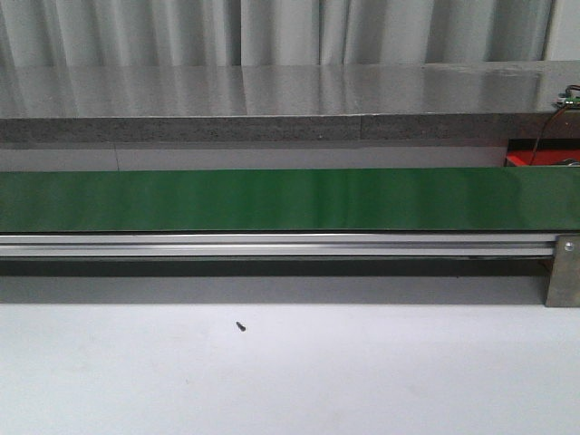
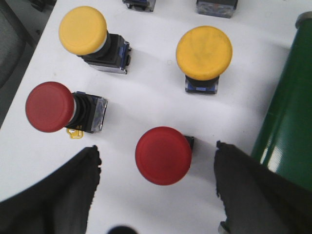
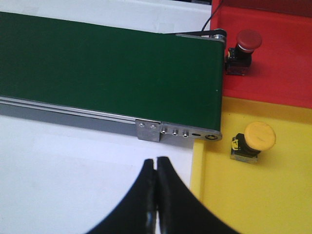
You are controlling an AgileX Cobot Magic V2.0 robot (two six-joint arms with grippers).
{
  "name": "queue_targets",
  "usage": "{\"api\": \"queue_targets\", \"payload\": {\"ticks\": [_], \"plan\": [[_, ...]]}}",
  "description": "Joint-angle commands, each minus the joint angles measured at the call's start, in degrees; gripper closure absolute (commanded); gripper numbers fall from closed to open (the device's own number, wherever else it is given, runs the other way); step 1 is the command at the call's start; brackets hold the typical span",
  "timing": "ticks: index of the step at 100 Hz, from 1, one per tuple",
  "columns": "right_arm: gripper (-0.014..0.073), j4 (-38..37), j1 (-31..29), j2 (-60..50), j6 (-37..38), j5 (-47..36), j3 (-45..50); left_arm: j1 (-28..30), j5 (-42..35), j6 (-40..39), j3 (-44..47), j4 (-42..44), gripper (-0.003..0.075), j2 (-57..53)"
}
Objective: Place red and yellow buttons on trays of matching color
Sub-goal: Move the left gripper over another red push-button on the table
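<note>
My left gripper's fingers are above the small red cap (image 2: 163,156), so closing now would miss the cap. The gripper moves lower, before it closes.
In the left wrist view my left gripper (image 2: 157,150) is open over the white table, and a red button (image 2: 163,155) stands between its fingers, touching neither. A second red button (image 2: 49,107) stands upright beside it. Two yellow buttons (image 2: 83,30) (image 2: 204,52) stand farther off. In the right wrist view my right gripper (image 3: 156,160) is shut and empty above the white table, beside the yellow tray (image 3: 273,195). That tray holds a yellow button (image 3: 259,136). The red tray (image 3: 282,63) holds a red button (image 3: 247,40).
A green conveyor belt (image 1: 272,199) on an aluminium frame crosses the table, its end reaching the trays (image 3: 214,87). A small black screw (image 1: 240,326) lies on the white table in front of it. Neither arm shows in the front view.
</note>
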Motion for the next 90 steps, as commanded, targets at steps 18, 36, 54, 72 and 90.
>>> {"api": "queue_targets", "payload": {"ticks": [18,36,54,72,90], "plan": [[0.0662,-0.6,0.1,-0.2,-0.2,-3.8,-1.3,0.1,-3.2,-0.6,-2.6,0.4,0.0237,1.0],[0.0662,-0.6,0.1,-0.2,-0.2,-3.8,-1.3,0.1,-4.6,-0.6,-2.6,0.3,0.0237,2.3],[0.0662,-0.6,0.1,-0.2,-0.2,-3.8,-1.3,0.1,-4.9,-0.6,-2.6,0.1,0.0237,3.2],[0.0662,-0.6,0.1,-0.2,-0.2,-3.8,-1.3,0.1,-4.8,-0.6,-2.6,-0.3,0.0237,4.4],[0.0662,-0.6,0.1,-0.2,-0.2,-3.8,-1.3,0.1,-4.3,-0.6,-2.6,-0.7,0.0238,4.9]]}}
